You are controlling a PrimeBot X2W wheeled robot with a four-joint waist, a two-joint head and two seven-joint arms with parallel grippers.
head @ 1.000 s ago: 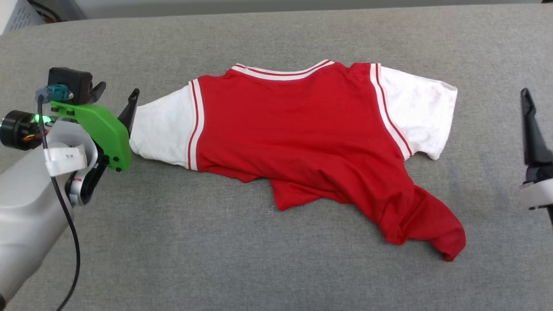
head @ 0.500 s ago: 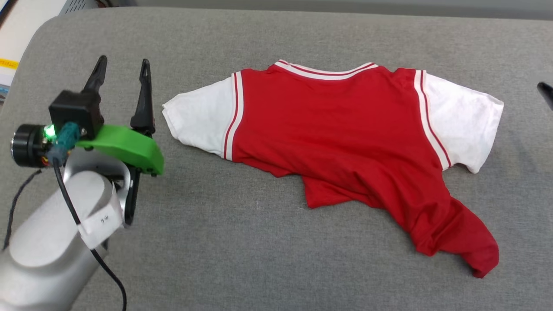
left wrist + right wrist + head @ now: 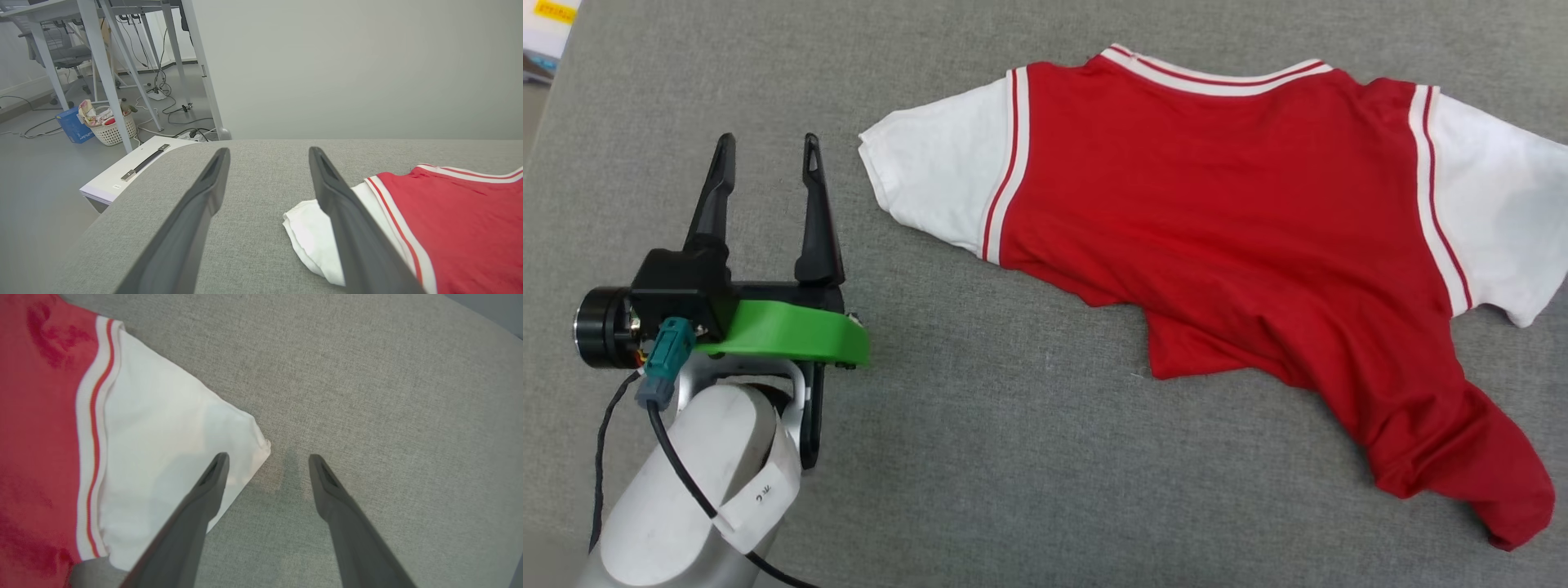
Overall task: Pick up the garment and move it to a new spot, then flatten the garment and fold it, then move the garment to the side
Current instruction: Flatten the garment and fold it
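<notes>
The garment needs to be moved and spread flat. My right gripper should next grab its white sleeve (image 3: 1488, 196) by its cuff edge (image 3: 1547, 289).
The garment (image 3: 1225, 220), a red jersey with white sleeves and striped trim, lies spread on the grey padded table (image 3: 1013, 457), collar toward the far side and its red lower part bunched toward the near right. My left gripper (image 3: 768, 153) stands open and empty just left of the near white sleeve (image 3: 931, 175), not touching it. From the left wrist, that sleeve (image 3: 310, 237) lies behind the right finger of the left gripper (image 3: 267, 153). My right gripper (image 3: 267, 457) hangs open above the tip of the other white sleeve (image 3: 163, 457), holding nothing.
Beyond the table's left edge stand a low white cabinet (image 3: 130, 171), desk legs, floor cables, a white basket (image 3: 108, 126) and a blue box (image 3: 73, 124). A grey wall rises behind the table. Grey padded surface stretches in front of the garment.
The left gripper has drawn back to the left, fingers now pointing away from me. The head camera has turned left, shifting the garment right in view.
</notes>
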